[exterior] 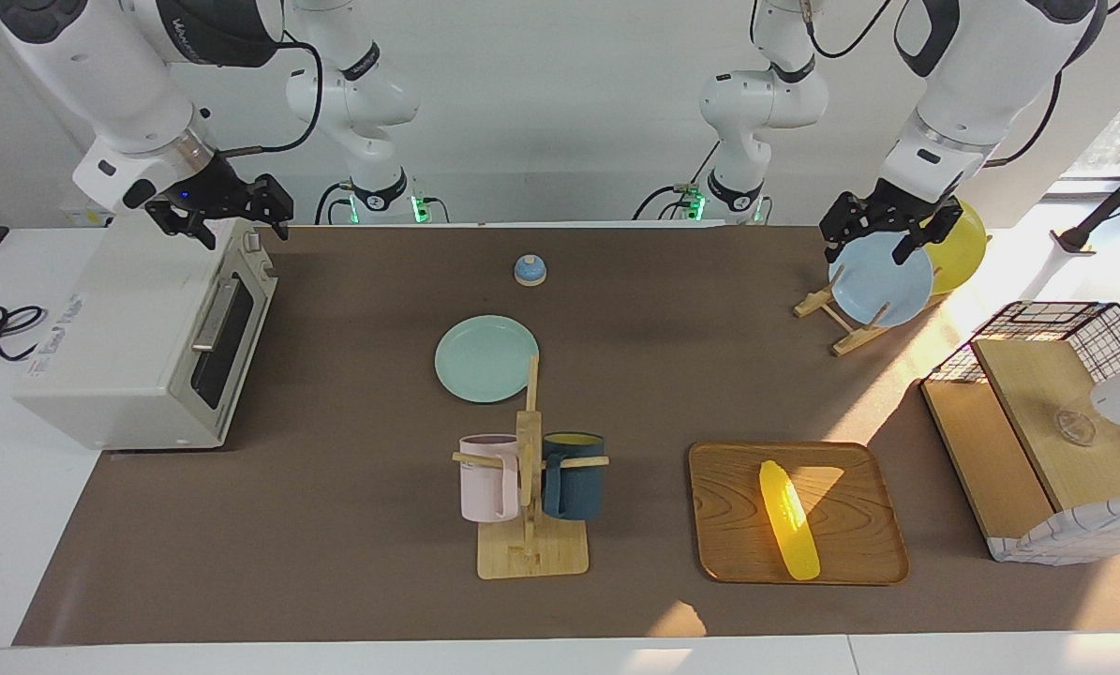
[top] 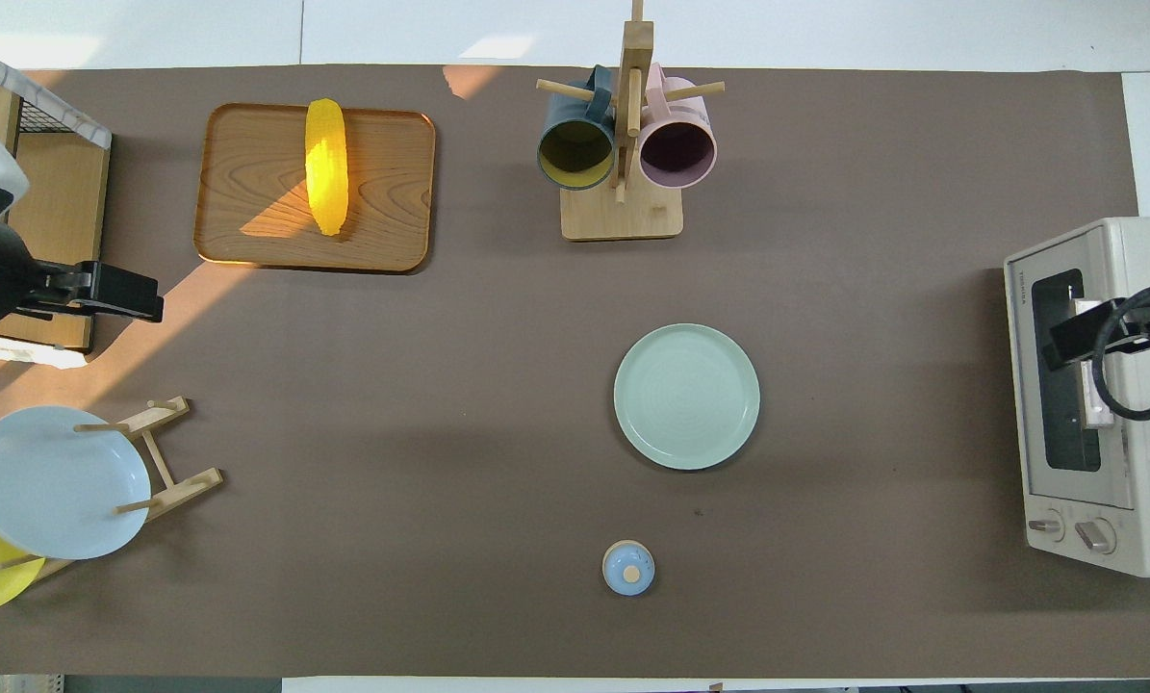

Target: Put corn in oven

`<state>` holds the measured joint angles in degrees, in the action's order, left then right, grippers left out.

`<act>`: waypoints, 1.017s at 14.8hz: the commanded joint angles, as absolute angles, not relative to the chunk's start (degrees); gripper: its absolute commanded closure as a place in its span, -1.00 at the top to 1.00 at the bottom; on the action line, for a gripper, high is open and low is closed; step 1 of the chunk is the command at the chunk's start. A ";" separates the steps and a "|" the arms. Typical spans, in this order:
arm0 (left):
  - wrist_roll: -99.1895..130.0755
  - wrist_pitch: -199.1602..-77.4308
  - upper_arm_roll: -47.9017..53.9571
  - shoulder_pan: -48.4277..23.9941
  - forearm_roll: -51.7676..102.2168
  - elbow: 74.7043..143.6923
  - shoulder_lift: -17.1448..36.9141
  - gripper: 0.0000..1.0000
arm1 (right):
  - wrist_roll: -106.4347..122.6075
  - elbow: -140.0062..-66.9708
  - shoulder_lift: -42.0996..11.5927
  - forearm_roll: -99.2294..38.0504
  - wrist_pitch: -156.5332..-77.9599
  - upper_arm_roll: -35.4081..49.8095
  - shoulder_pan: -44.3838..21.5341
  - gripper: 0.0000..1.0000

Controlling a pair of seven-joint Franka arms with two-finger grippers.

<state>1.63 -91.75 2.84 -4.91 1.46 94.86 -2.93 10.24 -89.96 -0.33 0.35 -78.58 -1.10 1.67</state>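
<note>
The corn is long and stretches out between its two tapering ends, so the robot's left gripper needs to grab it around its middle point(top: 327, 168) next.
The yellow corn point(exterior: 789, 520) point(top: 327, 166) lies crosswise on a wooden tray point(exterior: 850, 553) point(top: 247, 221), toward the left arm's end of the table and far from the robots. At the right arm's end stands the off-white oven point(exterior: 119, 366) point(top: 1142, 318), its glass door shut and turned toward the table's middle. My right gripper point(exterior: 241, 225) point(top: 1065, 342) hangs open over the oven's top. Up near the basket and the plate rack, my left gripper point(exterior: 873, 246) point(top: 141, 298) is open too. Neither holds anything.
A wooden mug rack point(exterior: 530, 544) point(top: 621, 207) with a pink and a dark blue mug stands beside the tray. Mid-table lie a mint plate point(exterior: 485, 358) point(top: 686, 396) and a small blue knobbed lid point(exterior: 530, 270) point(top: 627, 568). A plate rack point(exterior: 850, 328) and wire-and-wood basket point(exterior: 1047, 441) are at the left arm's end.
</note>
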 commanded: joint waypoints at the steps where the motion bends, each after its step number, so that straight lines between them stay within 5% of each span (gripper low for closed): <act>1: 1.93 -92.99 3.08 -4.83 0.79 96.33 -4.04 1.00 | 8.96 -89.30 -0.53 -1.32 -78.49 -1.14 2.11 1.00; 13: 2.37 -94.56 3.34 -5.01 0.79 96.85 -4.04 1.00 | 9.49 -92.89 0.44 -1.32 -84.87 -1.32 3.43 1.00; 15: 2.37 -95.89 3.43 -5.01 0.88 96.94 -3.87 1.00 | 9.67 -98.50 2.80 -1.32 -90.59 -1.32 4.91 -0.16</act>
